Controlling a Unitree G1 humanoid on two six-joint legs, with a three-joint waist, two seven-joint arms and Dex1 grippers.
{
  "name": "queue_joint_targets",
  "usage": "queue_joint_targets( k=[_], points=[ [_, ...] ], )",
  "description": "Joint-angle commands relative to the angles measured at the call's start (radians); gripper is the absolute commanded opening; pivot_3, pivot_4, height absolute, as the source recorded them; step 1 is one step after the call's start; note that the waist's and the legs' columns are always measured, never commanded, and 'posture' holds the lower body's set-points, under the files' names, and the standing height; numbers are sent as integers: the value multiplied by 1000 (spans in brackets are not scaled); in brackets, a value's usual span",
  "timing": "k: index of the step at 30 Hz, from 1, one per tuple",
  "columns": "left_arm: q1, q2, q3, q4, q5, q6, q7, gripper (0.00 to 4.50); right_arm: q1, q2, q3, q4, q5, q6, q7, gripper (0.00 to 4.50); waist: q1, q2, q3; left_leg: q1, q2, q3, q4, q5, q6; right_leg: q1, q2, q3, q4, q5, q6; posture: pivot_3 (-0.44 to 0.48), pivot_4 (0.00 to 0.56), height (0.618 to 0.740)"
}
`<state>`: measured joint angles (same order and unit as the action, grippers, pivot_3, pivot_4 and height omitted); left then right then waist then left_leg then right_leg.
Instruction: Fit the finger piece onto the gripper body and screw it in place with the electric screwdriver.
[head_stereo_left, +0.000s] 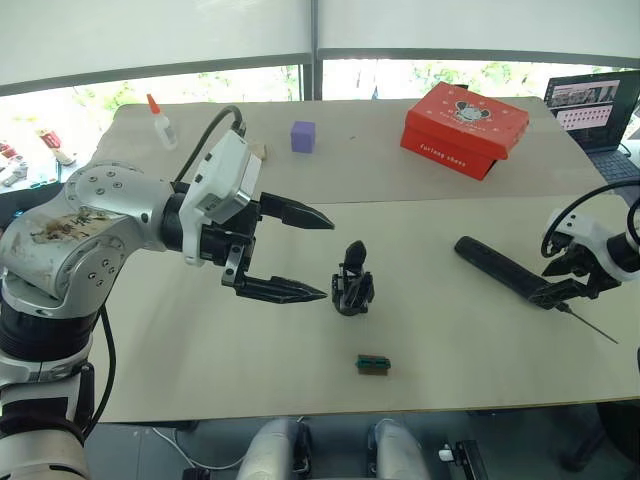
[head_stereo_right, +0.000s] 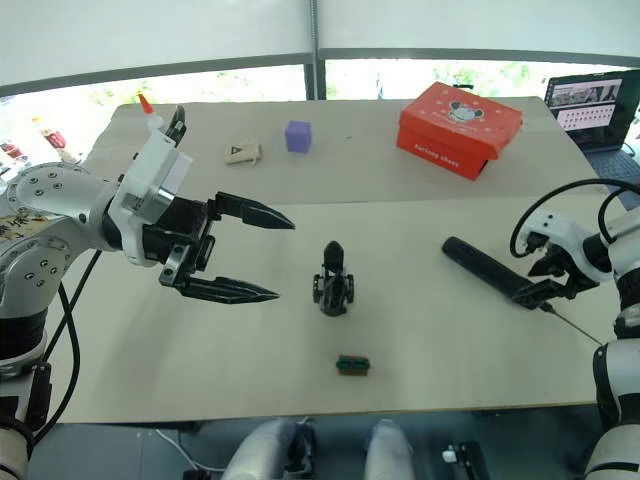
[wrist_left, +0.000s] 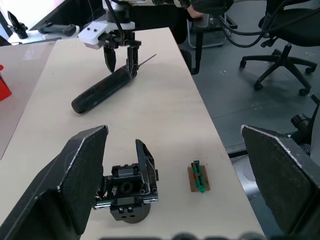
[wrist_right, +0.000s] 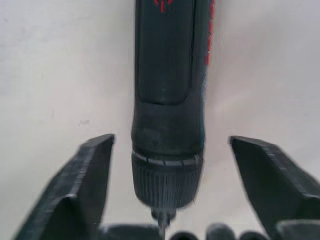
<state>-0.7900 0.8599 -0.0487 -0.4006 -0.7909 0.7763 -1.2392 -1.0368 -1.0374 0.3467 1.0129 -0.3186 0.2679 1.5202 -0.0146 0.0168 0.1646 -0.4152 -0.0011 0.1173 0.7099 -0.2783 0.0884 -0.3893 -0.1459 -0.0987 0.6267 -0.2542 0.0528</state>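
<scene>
The thin pointed bit (head_stereo_left: 593, 325) sticks out, so my right gripper should next grab the electric screwdriver by its thick body just behind the collar (head_stereo_left: 530, 286).
The gripper body (head_stereo_left: 352, 280), a small black assembly, stands mid-table with a pointed black finger sticking up; I cannot tell whether that is the finger piece. My left gripper (head_stereo_left: 328, 258) hovers open just left of it, and in the left wrist view the body (wrist_left: 130, 192) sits between the spread fingers (wrist_left: 82, 185). The electric screwdriver (head_stereo_left: 500, 268) lies on the table at the right, its thin bit pointing toward the front right. My right gripper (head_stereo_left: 560, 290) is open and straddles its bit end; the tool's collar (wrist_right: 167, 175) has a gap to each finger.
A small green-and-dark block (head_stereo_left: 373, 364) lies near the table's front edge. On the far table half sit a red box (head_stereo_left: 465, 128), a purple cube (head_stereo_left: 303, 136), a glue bottle (head_stereo_left: 160, 120) and a small beige piece (head_stereo_right: 242, 153). A laptop (head_stereo_left: 600, 110) is at the far right.
</scene>
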Motion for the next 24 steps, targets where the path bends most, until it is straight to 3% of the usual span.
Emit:
queue_joint_targets(
  k=[1, 5, 12, 15, 20, 24],
  points=[
    [-21, 0, 10, -16, 1, -15, -6, 4500, -82, 19, 33, 59, -68, 92, -13, 4483, -2, 0, 0, 0, 0, 0, 0, 0, 0, 0, 0, 0, 0, 0, 0, 0, 150, 740],
    [-16, -1, 11, -22, 1, -15, -1, 4500, -128, 67, 66, 120, -105, 157, 7, 4483, -1, 0, 0, 0, 0, 0, 0, 0, 0, 0, 0, 0, 0, 0, 0, 0, 150, 740],
    [-18, -11, 14, -46, -5, -8, 29, 4500, -80, 135, 81, 182, -122, 108, -77, 4483, 1, 0, 0, 0, 0, -1, 0, 0, 0, 1, 0, -1, 2, 0, 0, 0, 150, 740],
    [-17, -12, 16, -53, -9, 1, 40, 4500, -65, 141, 78, 197, -119, 62, -103, 3713, 0, -3, 0, 0, 0, -1, 1, 0, 0, 1, 0, -1, 1, 0, 0, 0, 150, 740],
    [-18, 1, 20, -53, -14, 13, 36, 4500, -42, 115, 59, 197, -103, -52, -87, 1970, 0, -4, 0, 0, 0, -2, 1, 0, 0, 1, 0, -1, 1, 0, 0, 0, 150, 740],
    [6, 13, 2, -43, 4, 3, 10, 4500, 6, 93, -95, 163, 55, -232, -54, 1940, -1, -6, 0, 0, 0, -2, 1, 0, 0, 2, 0, -2, 1, 0, 0, 0, 150, 740]
  ],
)
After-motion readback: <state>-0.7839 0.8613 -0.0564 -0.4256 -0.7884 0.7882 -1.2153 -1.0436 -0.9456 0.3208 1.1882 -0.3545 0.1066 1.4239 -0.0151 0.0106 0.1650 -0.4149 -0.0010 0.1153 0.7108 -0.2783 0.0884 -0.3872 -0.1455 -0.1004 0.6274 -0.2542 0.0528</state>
